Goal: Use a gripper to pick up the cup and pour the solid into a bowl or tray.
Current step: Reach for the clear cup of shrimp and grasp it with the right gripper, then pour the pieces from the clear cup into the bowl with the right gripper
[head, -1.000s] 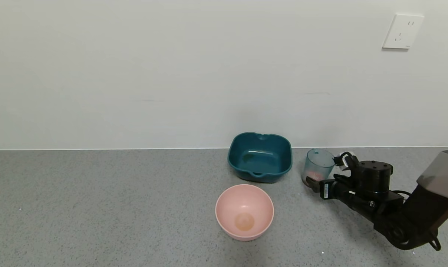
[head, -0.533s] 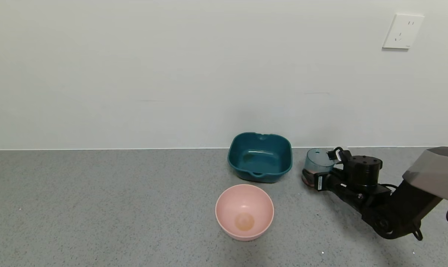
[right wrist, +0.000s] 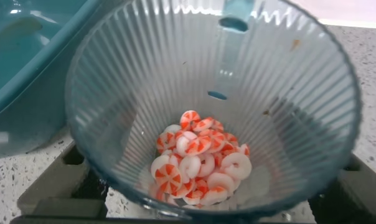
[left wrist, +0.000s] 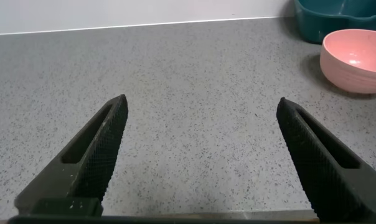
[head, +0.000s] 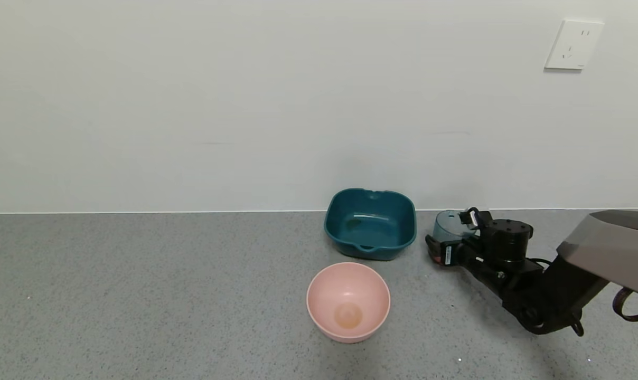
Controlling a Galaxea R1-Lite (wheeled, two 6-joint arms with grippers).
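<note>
My right gripper's fingers are beside the lower sides of the cup [head: 447, 224] and would hold the cup now, so I need to close them.
The cup [head: 447, 224], a ribbed pale blue-green tumbler, stands on the counter just right of the teal basin [head: 370, 224]. My right gripper [head: 449, 233] is open, with one finger on each side of the cup's lower part. In the right wrist view the cup [right wrist: 144, 81] fills the frame, and the solid [right wrist: 197, 162], pink-red and white round pieces, lies in its bottom. The basin's wall [right wrist: 26, 68] is close beside it. My left gripper [left wrist: 200, 106] is open and empty over bare counter, out of the head view.
A round pale pink bowl [head: 348, 302] sits in front of the basin and also shows in the left wrist view [left wrist: 356, 53]. The wall runs close behind the basin and cup. Grey counter extends to the left.
My right gripper has moved forward and left, so its fingers now reach around the cup. The cup has stayed in about the same place beside the basin.
</note>
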